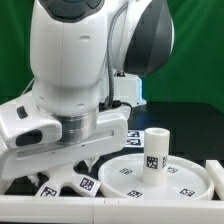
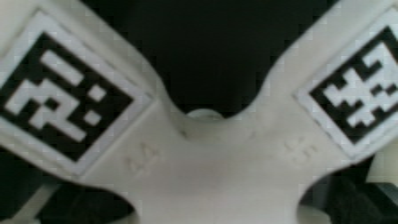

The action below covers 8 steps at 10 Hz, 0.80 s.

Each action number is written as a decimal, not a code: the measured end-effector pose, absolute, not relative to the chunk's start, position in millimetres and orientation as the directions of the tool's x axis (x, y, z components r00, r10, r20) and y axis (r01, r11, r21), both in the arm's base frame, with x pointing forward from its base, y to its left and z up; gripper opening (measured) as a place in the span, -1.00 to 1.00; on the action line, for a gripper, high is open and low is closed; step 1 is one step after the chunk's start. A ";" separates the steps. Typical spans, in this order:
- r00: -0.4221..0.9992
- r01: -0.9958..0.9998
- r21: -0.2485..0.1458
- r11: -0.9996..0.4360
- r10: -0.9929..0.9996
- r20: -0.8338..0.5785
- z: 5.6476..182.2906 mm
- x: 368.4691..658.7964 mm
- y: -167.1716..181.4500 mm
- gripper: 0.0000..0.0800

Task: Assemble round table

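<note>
My gripper is ready to close on the base's middle [image 2: 217, 195]: my fingers reach down beside the middle in the wrist view, below its tagged arms.
The large round disc [image 1: 165, 180] lies flat on the table at the exterior view's right. The short thick leg [image 1: 155, 150] stands upright on it, with a tag on its side. The cross-shaped base [image 1: 82, 182] lies low at the exterior view's left, right under my hand. My gripper [image 1: 88, 160] is down over the base, and its fingers show below my hand, one on each side of the base's hub. In the wrist view the base [image 2: 199, 150] fills the frame very close, with two tagged arms spreading from its hub. I can make out the dark fingers there, low in the frame on either side of the hub.
The white border rim [image 1: 120, 208] runs along the front of the table and up the exterior view's right edge. My arm's bulk blocks the left and middle of the exterior view. A green backdrop stands behind.
</note>
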<state>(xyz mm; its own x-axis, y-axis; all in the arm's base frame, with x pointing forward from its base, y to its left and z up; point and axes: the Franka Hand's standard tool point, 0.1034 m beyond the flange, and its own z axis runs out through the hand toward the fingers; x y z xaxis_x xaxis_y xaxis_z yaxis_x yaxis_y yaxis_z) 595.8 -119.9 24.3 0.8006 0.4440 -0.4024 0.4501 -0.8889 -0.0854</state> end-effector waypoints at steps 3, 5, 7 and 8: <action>0.799 0.452 -0.088 -0.888 0.446 -0.403 22.9 595.2 -120.6 0.55; 0.799 0.451 -0.088 -0.888 0.446 -0.404 23.4 595.2 -120.6 0.13; 0.799 0.451 -0.088 -0.888 0.446 -0.404 23.4 595.2 -120.6 0.13; 0.799 0.449 -0.091 -0.889 0.445 -0.405 24.6 595.3 -119.3 0.13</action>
<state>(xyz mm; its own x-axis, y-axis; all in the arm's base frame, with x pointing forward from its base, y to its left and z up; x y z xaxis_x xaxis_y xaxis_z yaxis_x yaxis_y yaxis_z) 595.3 -119.3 24.6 0.7990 0.4448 -0.4047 0.4486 -0.8890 -0.0915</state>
